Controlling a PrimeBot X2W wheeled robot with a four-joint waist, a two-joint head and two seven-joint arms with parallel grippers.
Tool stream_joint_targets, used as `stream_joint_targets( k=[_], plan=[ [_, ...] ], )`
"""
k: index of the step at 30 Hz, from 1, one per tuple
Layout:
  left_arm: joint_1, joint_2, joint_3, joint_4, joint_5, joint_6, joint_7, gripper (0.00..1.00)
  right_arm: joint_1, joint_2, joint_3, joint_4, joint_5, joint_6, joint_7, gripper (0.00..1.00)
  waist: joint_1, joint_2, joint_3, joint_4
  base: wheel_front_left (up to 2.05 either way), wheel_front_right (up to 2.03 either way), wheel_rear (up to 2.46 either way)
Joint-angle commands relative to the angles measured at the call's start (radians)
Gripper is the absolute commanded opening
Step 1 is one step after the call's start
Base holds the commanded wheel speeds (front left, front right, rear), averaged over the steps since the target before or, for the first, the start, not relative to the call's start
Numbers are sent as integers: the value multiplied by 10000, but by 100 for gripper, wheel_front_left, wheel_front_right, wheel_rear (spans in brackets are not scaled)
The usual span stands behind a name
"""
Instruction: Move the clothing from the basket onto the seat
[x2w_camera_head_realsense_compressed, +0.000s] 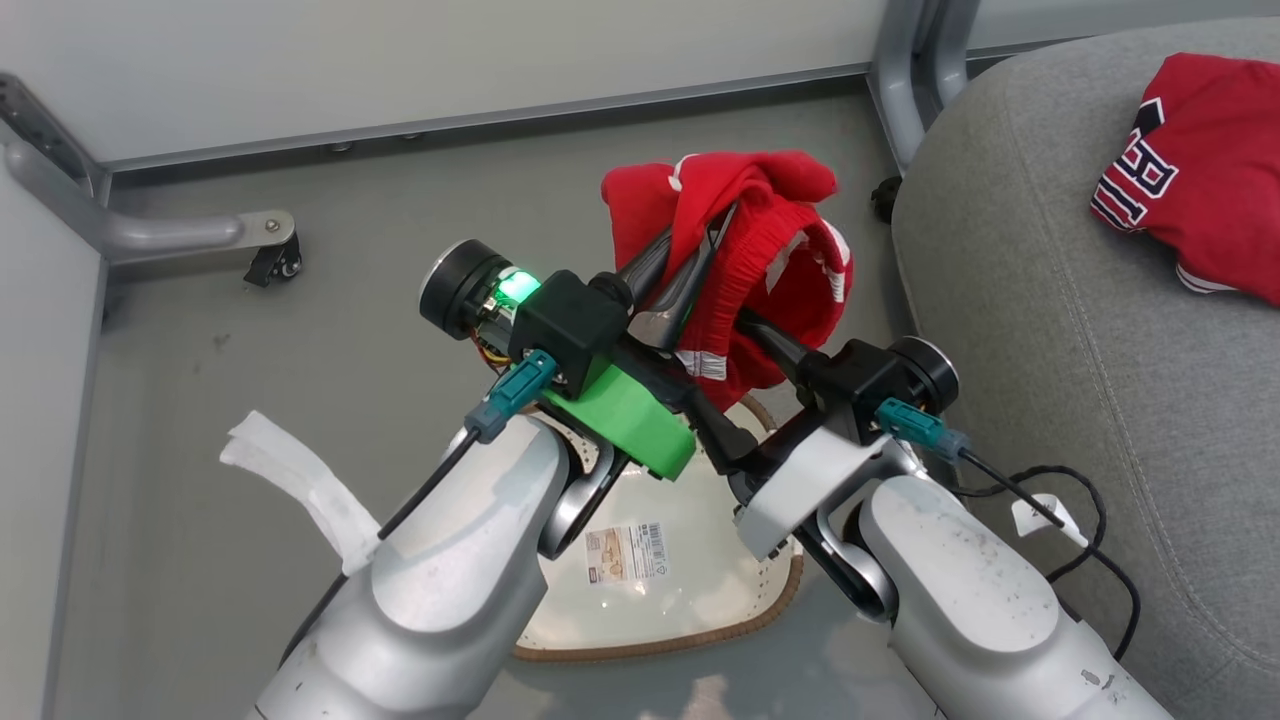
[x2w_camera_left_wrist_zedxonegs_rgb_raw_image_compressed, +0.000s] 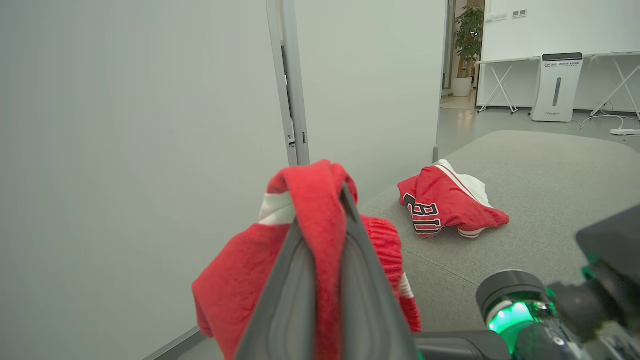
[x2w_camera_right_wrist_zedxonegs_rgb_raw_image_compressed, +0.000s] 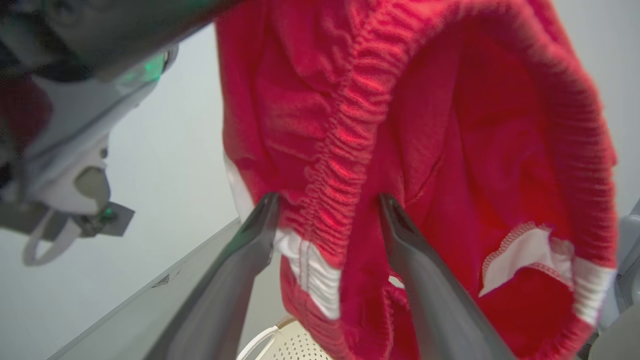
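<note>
The right gripper should next grab the red garment by its gathered waistband edge (x2w_camera_head_realsense_compressed: 715, 336) to move it, because that edge stands out beside the open mouth (x2w_camera_head_realsense_compressed: 788, 283) while the rest hangs loose.
A red garment (x2w_camera_head_realsense_compressed: 770, 250) with white trim hangs in the air above the cream basket (x2w_camera_head_realsense_compressed: 700, 630), whose label shows on its bottom. My left gripper (x2w_camera_head_realsense_compressed: 700, 250) is shut on a fold of that garment (x2w_camera_left_wrist_zedxonegs_rgb_raw_image_compressed: 320, 220). My right gripper (x2w_camera_right_wrist_zedxonegs_rgb_raw_image_compressed: 328, 200) stands open from below, the gathered red waistband (x2w_camera_right_wrist_zedxonegs_rgb_raw_image_compressed: 400, 125) lying between its fingertips. The second red garment (x2w_camera_head_realsense_compressed: 1200, 170), with black-and-white lettering, lies on the grey seat (x2w_camera_head_realsense_compressed: 1050, 300) to the right. The left wrist view shows it (x2w_camera_left_wrist_zedxonegs_rgb_raw_image_compressed: 445, 205) lying crumpled on the cushion (x2w_camera_left_wrist_zedxonegs_rgb_raw_image_compressed: 550, 200).
A white strip (x2w_camera_head_realsense_compressed: 290, 480) hangs from the camera cable on my left arm. A grey frame leg with a caster (x2w_camera_head_realsense_compressed: 270, 250) stands at the back left, another post (x2w_camera_head_realsense_compressed: 900, 80) beside the seat. Black cable (x2w_camera_head_realsense_compressed: 1080, 520) loops beside my right arm.
</note>
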Motion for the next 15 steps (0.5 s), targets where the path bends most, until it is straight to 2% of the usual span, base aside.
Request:
stream_joint_targets(
  k=[1,5,6,7,8,15],
  plan=[
    [-211,8,-40,-51,-136,69,-6,0,-171,-35,80,171,144,-7,-49,100,1,-1,72,66,0,0,0],
    [-280,8,-208,-110,-232,137,-6,0,-431,-32,198,488,452,-7,-49,100,1,-1,128,119,0,0,0],
    [-304,9,-227,-126,-264,158,-6,0,-452,-32,212,584,548,-7,-49,85,1,-1,135,131,0,0,0],
    [-333,9,-253,-139,-300,169,-6,0,-509,-31,247,667,614,-7,-49,16,1,-1,147,145,0,0,0],
    [-349,8,-284,-153,-309,190,-6,0,-563,-30,218,680,693,-7,-49,0,1,-1,154,155,0,0,0],
    [-383,8,-312,-134,-366,251,-6,0,-599,-30,257,684,843,-7,-49,0,1,-1,159,150,0,0,0]
  ],
)
